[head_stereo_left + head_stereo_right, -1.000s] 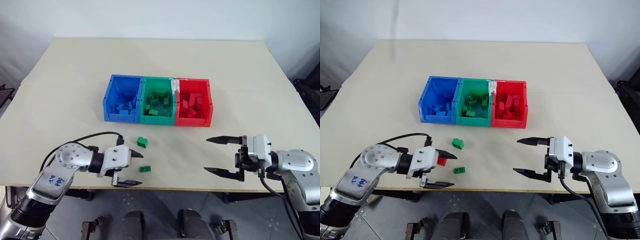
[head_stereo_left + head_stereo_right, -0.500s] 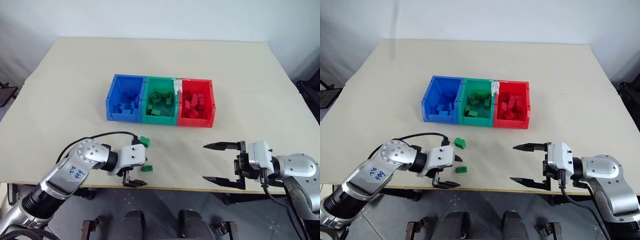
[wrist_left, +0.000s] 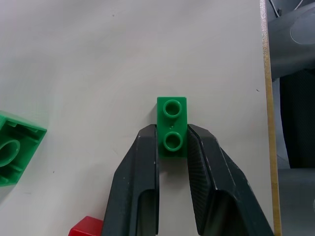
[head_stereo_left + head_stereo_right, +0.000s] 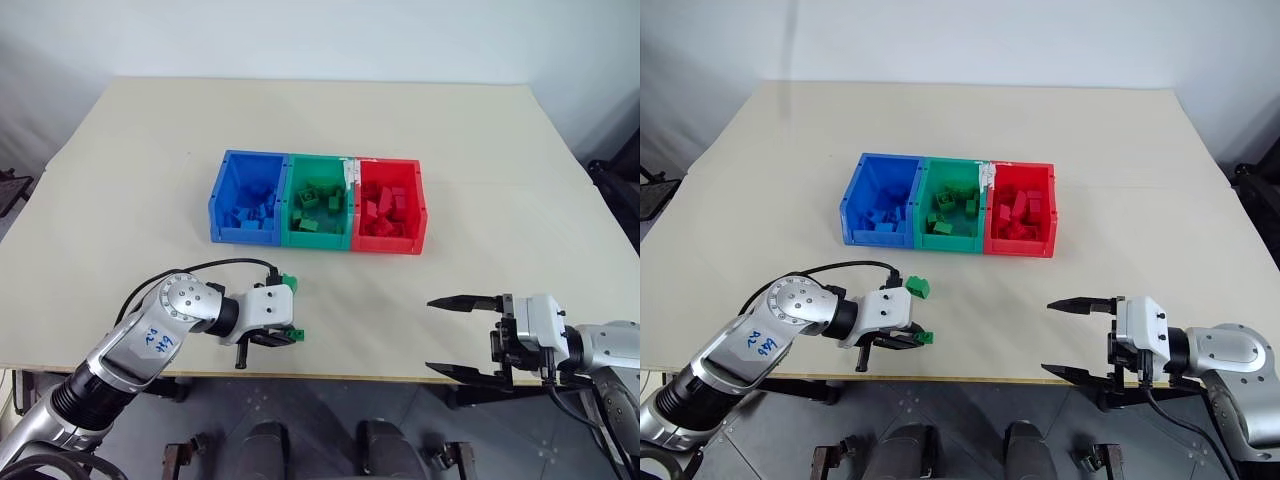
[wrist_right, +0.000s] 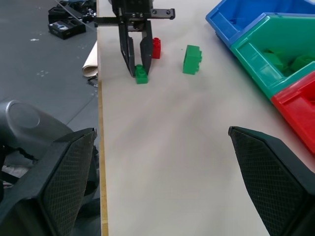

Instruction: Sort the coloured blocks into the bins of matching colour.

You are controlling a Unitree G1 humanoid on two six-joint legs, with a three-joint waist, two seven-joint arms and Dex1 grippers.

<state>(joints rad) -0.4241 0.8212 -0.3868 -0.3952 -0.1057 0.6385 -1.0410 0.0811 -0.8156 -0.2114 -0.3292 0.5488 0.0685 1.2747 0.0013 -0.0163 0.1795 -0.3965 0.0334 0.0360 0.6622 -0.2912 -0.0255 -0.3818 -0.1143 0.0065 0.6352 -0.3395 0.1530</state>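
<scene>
The small green block is still short of the green bin (image 4: 318,238), so my left gripper needs to move it toward the bin before letting it go.
A small green block (image 3: 172,118) lies flat on the table near the front edge, and my left gripper (image 3: 172,136) is shut on its near half. The same block (image 4: 926,338) shows at the left fingertips in the right eye view. A larger green block (image 4: 288,283) sits just behind the gripper. A red block (image 3: 87,228) lies close beside the left fingers. The blue bin (image 4: 221,192), green bin (image 4: 318,238) and red bin (image 4: 420,210) stand in a row at mid-table, each holding several blocks of its own colour. My right gripper (image 4: 462,336) hangs open at the front right with nothing between its fingers.
The table's front edge (image 4: 350,377) runs just below both grippers, with the floor beyond it. Bare tabletop lies between the bins and the grippers and all around the bin row.
My left gripper has reached over the small green block and shut on it. The right gripper has drawn slightly back toward the front edge, still open.
</scene>
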